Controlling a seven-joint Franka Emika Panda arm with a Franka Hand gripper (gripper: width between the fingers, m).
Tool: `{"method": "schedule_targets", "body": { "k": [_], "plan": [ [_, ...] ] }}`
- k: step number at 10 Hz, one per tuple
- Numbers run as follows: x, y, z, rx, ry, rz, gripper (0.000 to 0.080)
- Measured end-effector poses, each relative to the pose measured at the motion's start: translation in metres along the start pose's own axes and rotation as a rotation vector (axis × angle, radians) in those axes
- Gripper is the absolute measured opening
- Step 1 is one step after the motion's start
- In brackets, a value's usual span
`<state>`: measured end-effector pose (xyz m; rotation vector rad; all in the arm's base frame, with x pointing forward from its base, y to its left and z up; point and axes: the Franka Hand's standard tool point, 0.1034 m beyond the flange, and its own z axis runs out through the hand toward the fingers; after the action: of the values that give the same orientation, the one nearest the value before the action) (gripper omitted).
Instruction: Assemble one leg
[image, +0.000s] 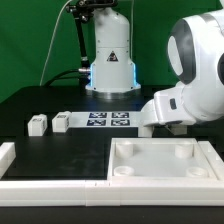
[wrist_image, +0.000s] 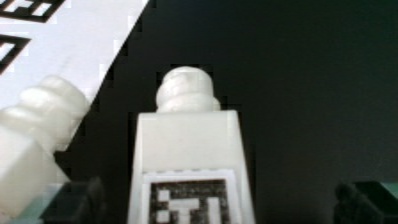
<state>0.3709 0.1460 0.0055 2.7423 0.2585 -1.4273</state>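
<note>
My fingers reach down near the black table around the leg's tagged end (wrist_image: 191, 190). I need to close my gripper now, and it would hold the leg.
In the wrist view a white leg (wrist_image: 187, 150) lies on the black table, its tag face up and its threaded tip (wrist_image: 183, 88) pointing away. My gripper (wrist_image: 221, 206) is open. Its dark fingers (wrist_image: 79, 202) stand on either side of the leg's tagged end, with gaps on both sides. A second leg (wrist_image: 36, 120) lies close beside it. In the exterior view my gripper (image: 147, 124) is low over the table next to the marker board, and the arm hides its fingers and most of these legs. Two more legs (image: 37, 125) (image: 62, 121) stand apart at the exterior view's left.
The white square top (image: 160, 160) with round corner sockets lies at the front right. The marker board (image: 108, 120) lies in the middle and also shows in the wrist view (wrist_image: 80, 40). A white L-shaped rail (image: 40, 182) runs along the front left. The robot base (image: 108, 55) stands behind.
</note>
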Motion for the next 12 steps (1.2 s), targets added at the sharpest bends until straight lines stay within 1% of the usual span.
{"method": "schedule_targets", "body": {
  "k": [1, 2, 3, 4, 9, 10, 12],
  "plan": [
    [0.000, 0.000, 0.000, 0.000, 0.000, 0.000, 0.0620],
    [0.000, 0.000, 0.000, 0.000, 0.000, 0.000, 0.0436],
    [0.000, 0.000, 0.000, 0.000, -0.001, 0.000, 0.0436],
    [0.000, 0.000, 0.000, 0.000, -0.001, 0.000, 0.0285],
    [0.000, 0.000, 0.000, 0.000, -0.001, 0.000, 0.0286],
    [-0.003, 0.001, -0.002, 0.000, -0.007, -0.002, 0.0286],
    [-0.023, 0.005, -0.023, -0.006, -0.028, -0.007, 0.0287]
  ]
}}
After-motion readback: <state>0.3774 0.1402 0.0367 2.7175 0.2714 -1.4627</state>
